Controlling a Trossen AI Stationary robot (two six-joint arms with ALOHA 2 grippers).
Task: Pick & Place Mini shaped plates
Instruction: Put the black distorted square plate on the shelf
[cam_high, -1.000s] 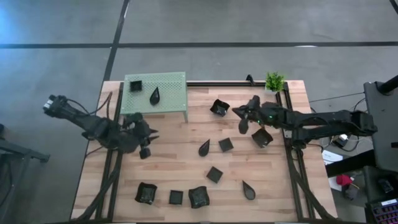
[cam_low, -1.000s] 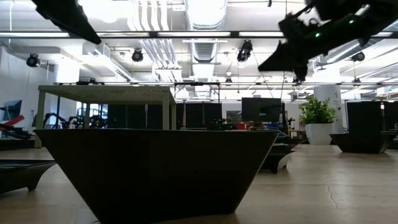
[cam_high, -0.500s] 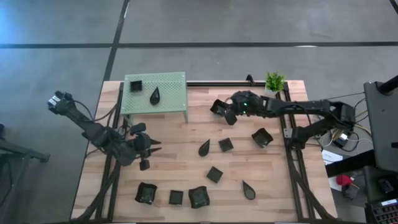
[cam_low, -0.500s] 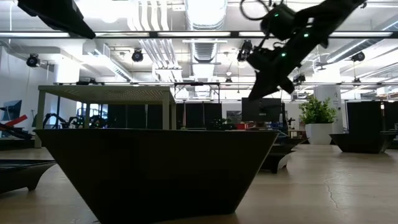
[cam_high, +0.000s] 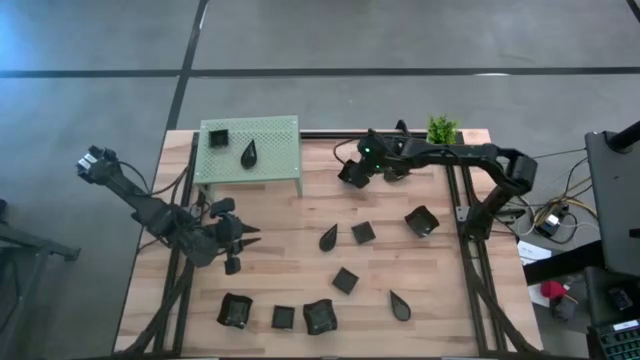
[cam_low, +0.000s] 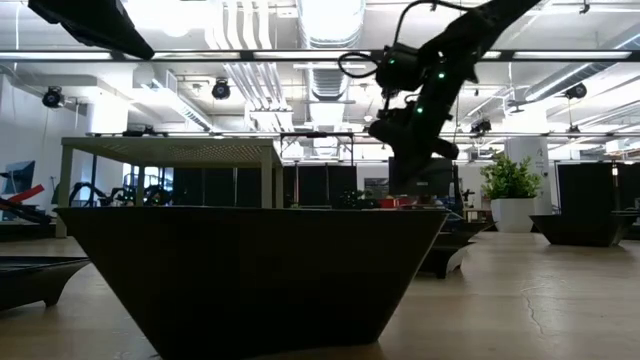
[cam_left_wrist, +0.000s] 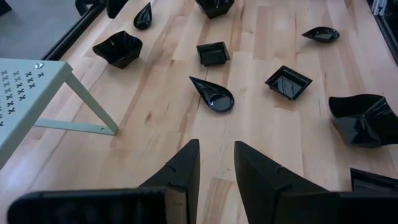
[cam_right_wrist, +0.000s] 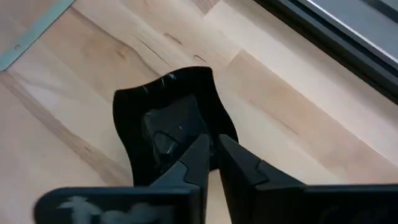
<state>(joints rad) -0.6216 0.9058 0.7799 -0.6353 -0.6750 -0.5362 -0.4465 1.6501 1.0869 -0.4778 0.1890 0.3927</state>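
My right gripper grabs the square plate near the table's far edge by the plate's rim (cam_right_wrist: 219, 144) next, to place the plate on the green stand.
Several small black plates, square and teardrop-shaped, lie scattered on the wooden table (cam_high: 290, 215). One square plate (cam_high: 218, 137) and one teardrop plate (cam_high: 248, 153) sit on top of the green stand (cam_high: 270, 130). My right gripper (cam_high: 357, 168) hovers with its fingers nearly together just above a square plate (cam_high: 349, 174) near the far edge. The right wrist view shows this plate (cam_right_wrist: 168, 118) directly below the fingertips (cam_right_wrist: 212, 142). In the low view the right gripper (cam_low: 402, 128) is above table height. My left gripper (cam_high: 250, 234) waits open at the left, pointing at a teardrop plate (cam_left_wrist: 212, 96).
A small green potted plant (cam_high: 441, 130) stands at the far right corner. A row of plates (cam_high: 283, 316) lies along the near edge, and one of them fills the low view's foreground (cam_low: 250, 270). Black rails (cam_high: 462, 200) run along the table's sides. Bare wood lies between the stand and the near row.
My right gripper has swung from the right part of the table toward the far-left, stretching out over the square plate beside the stand, and has come lower. My left gripper has drawn back a little toward the near edge. No plate has moved.
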